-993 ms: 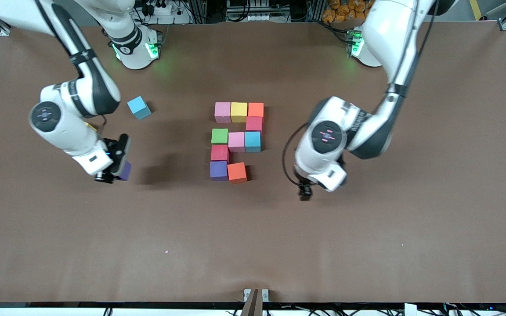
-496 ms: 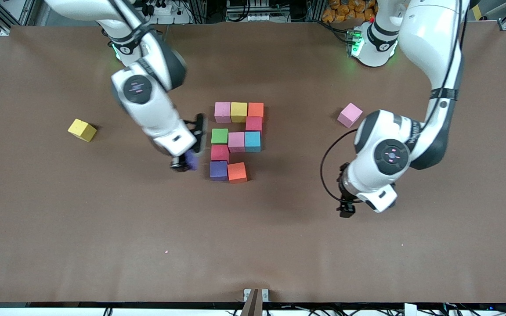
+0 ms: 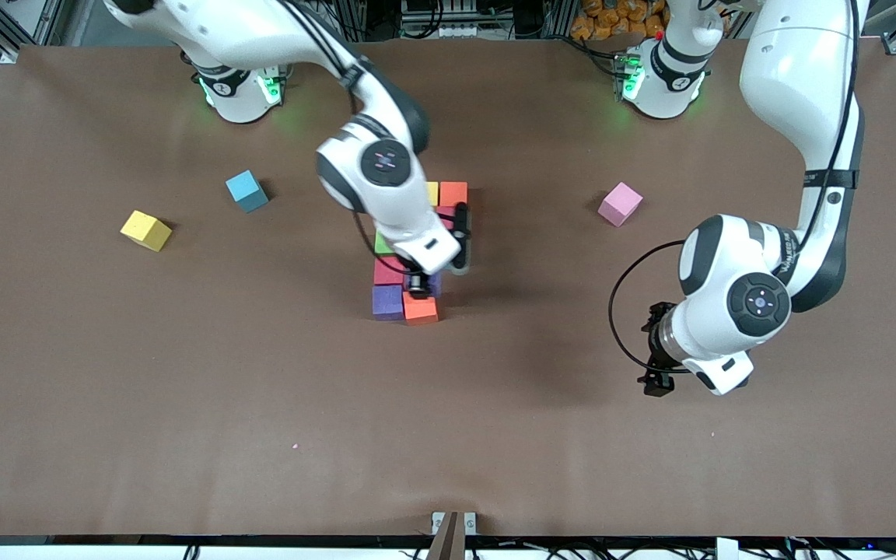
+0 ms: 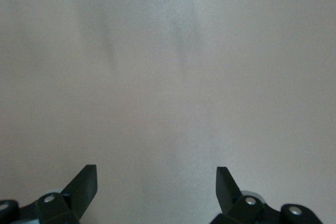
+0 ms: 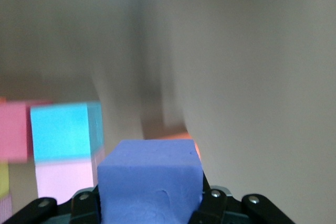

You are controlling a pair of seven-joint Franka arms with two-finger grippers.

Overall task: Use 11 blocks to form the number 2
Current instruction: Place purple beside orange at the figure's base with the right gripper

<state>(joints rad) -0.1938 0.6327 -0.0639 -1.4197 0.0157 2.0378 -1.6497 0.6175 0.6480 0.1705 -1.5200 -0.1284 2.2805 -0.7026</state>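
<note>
The purple block [image 3: 433, 283] [image 5: 149, 182] is above the orange cube, short of the table beside it, so my right gripper should lower the block about 9 cm and move it about 4 cm across, toward the open table beside the cube, before letting go.
The number 2 is partly built at the table's middle, with an orange cube [image 3: 453, 193], a red cube [image 3: 388, 272], a purple cube [image 3: 387, 302] and an orange cube [image 3: 420, 308] showing; the right arm hides the others. My right gripper [image 3: 426, 286] is shut on a purple block [image 3: 433, 283] just above the figure's lower rows. In the right wrist view the held purple block [image 5: 149, 182] sits over an orange cube [image 5: 178, 137], beside a blue cube [image 5: 63, 132] and a pink cube [image 5: 63, 179]. My left gripper [image 3: 654, 383] is open and empty over bare table [image 4: 156, 182].
Loose cubes lie apart from the figure: a blue one [image 3: 246, 190] and a yellow one [image 3: 145, 230] toward the right arm's end, a pink one [image 3: 620, 204] toward the left arm's end. The brown table [image 3: 448, 435] is bare nearer the front camera.
My right arm has swung the purple block from its own end of the table to above the figure. My left arm has drawn away from the figure toward its own end.
</note>
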